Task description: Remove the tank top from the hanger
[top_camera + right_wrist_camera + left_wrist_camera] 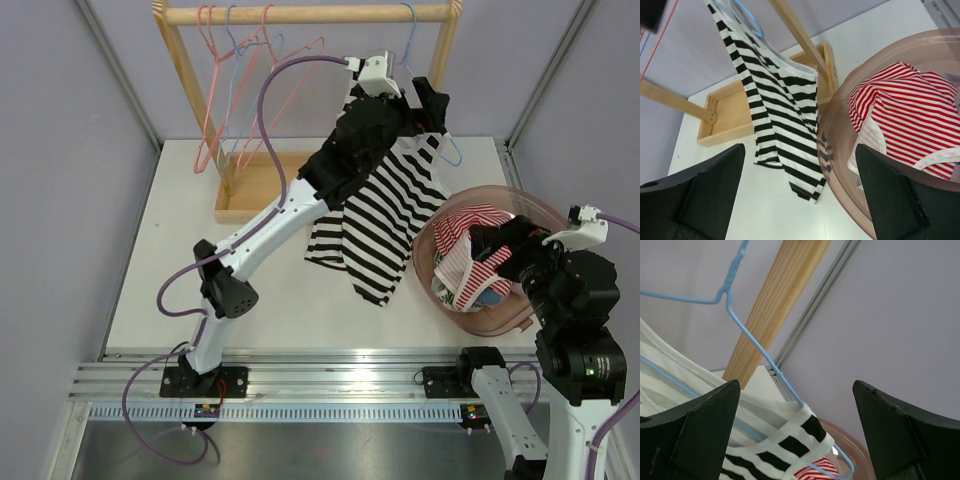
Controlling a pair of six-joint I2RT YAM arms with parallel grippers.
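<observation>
I need to grab the blue hanger with my left gripper next by its bare wire below the hook (412,75) (771,363). This leaves the tank top's far strap free to remove.
A black-and-white striped tank top (385,215) hangs from a blue wire hanger (452,155) on the wooden rail, its hem trailing onto the table. My left gripper (428,103) is raised at the hanger's right shoulder and is open. In the left wrist view the blue hanger (752,342) and the tank top's strap (790,440) lie between the wide-apart jaws of that gripper (795,386), untouched. My right gripper (495,250) hovers open over the basin. Its wrist view shows the tank top (775,105) ahead of the right gripper (800,147), with nothing held.
A translucent pink basin (500,192) at the right holds a red-and-white striped garment (470,235). The wooden rack (300,14) carries several bare pink and blue hangers (230,90) over its box base (250,185). Purple walls enclose the table.
</observation>
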